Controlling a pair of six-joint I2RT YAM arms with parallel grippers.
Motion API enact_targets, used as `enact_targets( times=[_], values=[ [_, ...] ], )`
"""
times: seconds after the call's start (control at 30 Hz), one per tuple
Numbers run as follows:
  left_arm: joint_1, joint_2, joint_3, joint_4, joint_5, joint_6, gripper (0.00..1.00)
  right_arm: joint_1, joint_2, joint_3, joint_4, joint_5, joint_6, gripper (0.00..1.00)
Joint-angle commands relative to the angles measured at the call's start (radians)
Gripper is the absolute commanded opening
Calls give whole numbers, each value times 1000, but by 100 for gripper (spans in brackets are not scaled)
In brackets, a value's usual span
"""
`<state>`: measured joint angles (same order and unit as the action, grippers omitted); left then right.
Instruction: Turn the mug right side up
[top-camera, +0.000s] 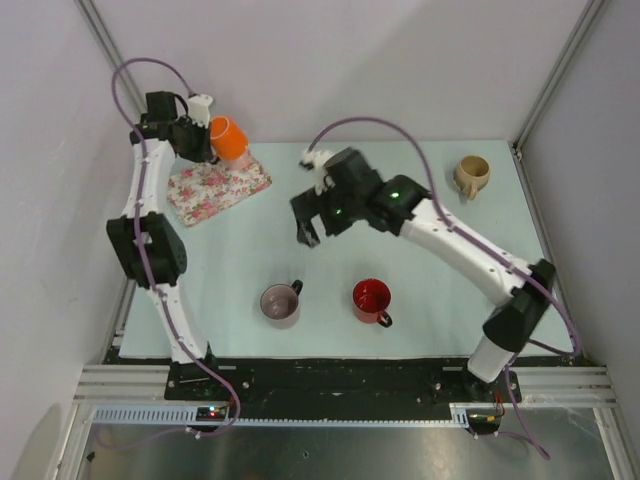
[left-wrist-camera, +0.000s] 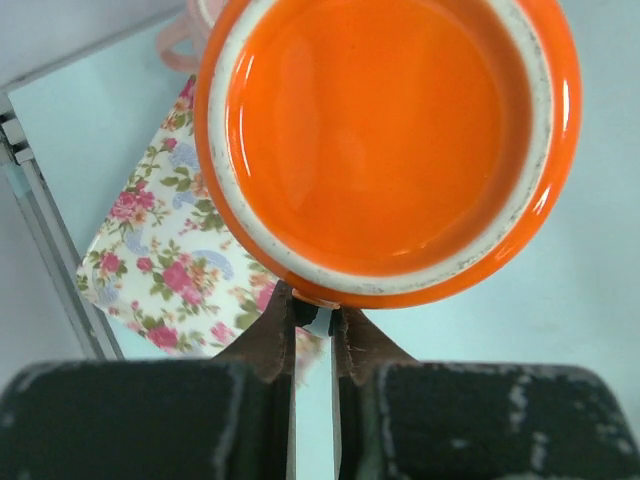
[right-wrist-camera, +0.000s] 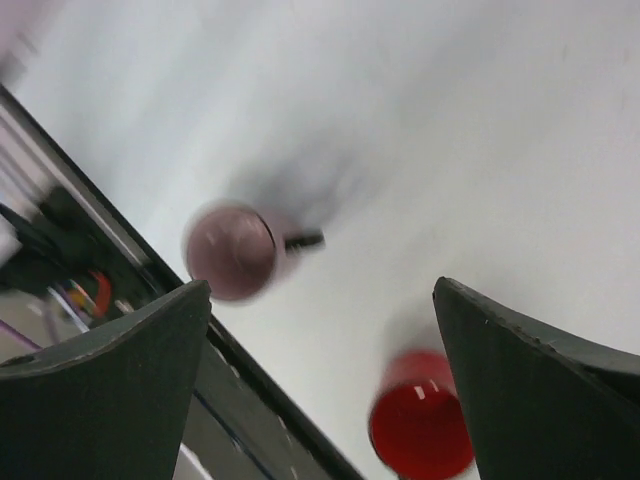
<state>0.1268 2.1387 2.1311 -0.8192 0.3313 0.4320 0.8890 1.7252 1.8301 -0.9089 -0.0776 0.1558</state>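
My right gripper will grab the orange mug by its opening's rim (top-camera: 242, 154) to set it right side up, and my left gripper will let go of the mug.
The orange mug (top-camera: 230, 138) is at the far left, over the back edge of a floral cloth (top-camera: 215, 185). My left gripper (top-camera: 210, 140) is shut on it. In the left wrist view the mug's underside faces the camera, and the left gripper (left-wrist-camera: 313, 325) pinches the mug's dark handle. My right gripper (top-camera: 308, 225) hangs open and empty above the middle of the table. In the right wrist view the right gripper (right-wrist-camera: 320, 290) has its jaws wide apart.
A pink mug (top-camera: 281, 304) (right-wrist-camera: 232, 252) and a red mug (top-camera: 371, 299) (right-wrist-camera: 420, 428) stand upright near the front edge. A beige mug (top-camera: 471, 176) stands at the back right. The floral cloth (left-wrist-camera: 170, 260) lies under the orange mug. Frame posts line the table's sides.
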Motion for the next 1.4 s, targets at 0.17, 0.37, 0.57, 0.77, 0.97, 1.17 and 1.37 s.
enact_targets(
  times=[0.17, 0.37, 0.57, 0.77, 0.97, 1.17, 1.37],
  values=[
    [-166, -548, -225, 51, 343, -295, 0, -261, -227, -374, 1214, -318, 561, 99],
    [-243, -627, -255, 51, 464, -418, 0, -276, -167, -360, 1486, -369, 721, 98],
    [-301, -629, -257, 52, 495, -442, 0, -279, -107, -335, 1647, -444, 878, 87],
    [-354, -611, -285, 51, 515, -434, 0, -269, -48, -291, 1722, -517, 972, 58],
    [-358, -618, -356, 52, 510, -333, 6, -309, -111, -330, 1516, -458, 865, 3],
    [-305, -616, -416, 50, 63, -233, 97, -396, -196, -175, 709, -168, 365, 0],
    [-195, -613, -501, 49, -87, -134, 100, -520, 16, 110, 54, 150, 0, 0]
  ],
)
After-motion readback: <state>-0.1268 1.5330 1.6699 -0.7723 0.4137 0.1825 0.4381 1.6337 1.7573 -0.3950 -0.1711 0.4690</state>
